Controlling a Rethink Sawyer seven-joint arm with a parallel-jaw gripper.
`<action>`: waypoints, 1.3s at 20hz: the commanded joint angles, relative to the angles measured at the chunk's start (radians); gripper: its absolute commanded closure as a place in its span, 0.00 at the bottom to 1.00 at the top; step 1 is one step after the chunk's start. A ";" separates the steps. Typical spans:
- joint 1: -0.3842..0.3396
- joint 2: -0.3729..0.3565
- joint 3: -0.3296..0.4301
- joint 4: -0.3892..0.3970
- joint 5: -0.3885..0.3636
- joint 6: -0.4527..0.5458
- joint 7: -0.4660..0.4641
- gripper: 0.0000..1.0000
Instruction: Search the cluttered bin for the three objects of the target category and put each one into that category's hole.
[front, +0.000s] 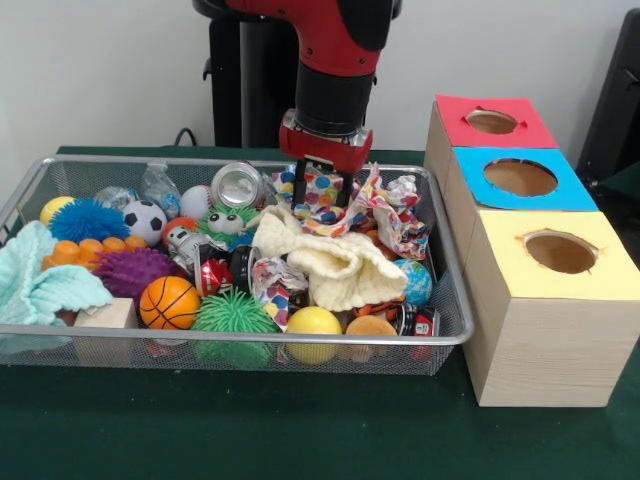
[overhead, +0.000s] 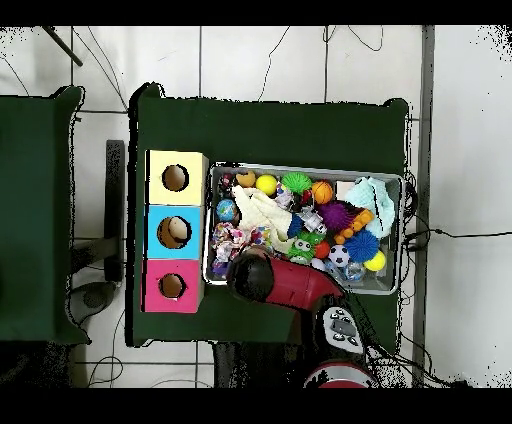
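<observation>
The spotted paper is crumpled and stiff toward its loose end. My gripper should next pinch the paper by its bunched middle, which stands up.
The wire mesh bin (front: 250, 338) is full of toys. My gripper (front: 322, 188) is down at the bin's far side, open, with a finger on each side of a bunched white spotted paper piece (front: 322, 200). More spotted paper (front: 398, 225) lies just right of it, and another bit (front: 278, 285) shows near the bin's middle. The round hole (front: 560, 252) in the yellow-topped box is to the right of the bin. In the overhead view the arm (overhead: 272, 280) hides the gripper; spotted paper (overhead: 235, 240) shows beside it, and the yellow box's hole (overhead: 175, 178) is left of the bin (overhead: 300, 168).
A cream knitted cloth (front: 330, 260) lies beside the spotted pieces. A mint-green towel (front: 40, 280) is at the bin's left end. Balls, spiky toys and cans fill the rest. Blue-topped (front: 520, 178) and red-topped (front: 492, 122) boxes stand behind the yellow one.
</observation>
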 joint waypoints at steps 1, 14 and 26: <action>-0.025 0.011 0.106 -0.055 -0.064 -0.048 0.050 0.00; 0.010 -0.021 0.071 -0.040 -0.045 -0.031 0.096 0.00; -0.007 -0.008 0.089 -0.040 -0.050 -0.029 0.082 1.00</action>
